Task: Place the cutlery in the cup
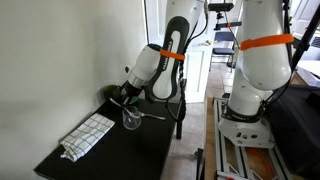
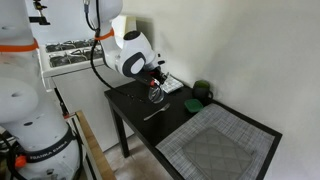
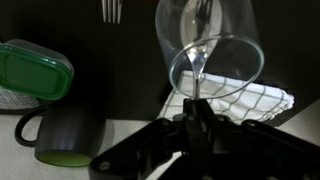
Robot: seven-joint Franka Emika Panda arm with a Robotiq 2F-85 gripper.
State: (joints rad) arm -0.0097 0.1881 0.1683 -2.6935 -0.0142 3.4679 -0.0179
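The slim silver utensil's lower end hangs inside the glass's rim and the utensil would stay in the glass, so the gripper needs to open.
The cup is a clear glass (image 3: 213,45) standing on the black table (image 2: 135,125); it shows in both exterior views (image 1: 131,120) (image 2: 157,96). My gripper (image 3: 194,108) is right above the glass, shut on a slim silver utensil (image 3: 199,68) whose lower end hangs inside the glass. The gripper also shows in both exterior views (image 1: 128,98) (image 2: 154,84). A second silver utensil (image 1: 156,115) (image 2: 155,113) lies flat on the table beside the glass. In the wrist view only its fork tines (image 3: 111,10) show, at the top edge.
A white checked cloth (image 1: 88,135) (image 3: 255,98) lies next to the glass. A dark mug (image 3: 65,135) (image 2: 203,92) and a green-lidded container (image 3: 35,68) stand close by. A grey grid mat (image 2: 215,150) covers one end of the table. A wall borders the table.
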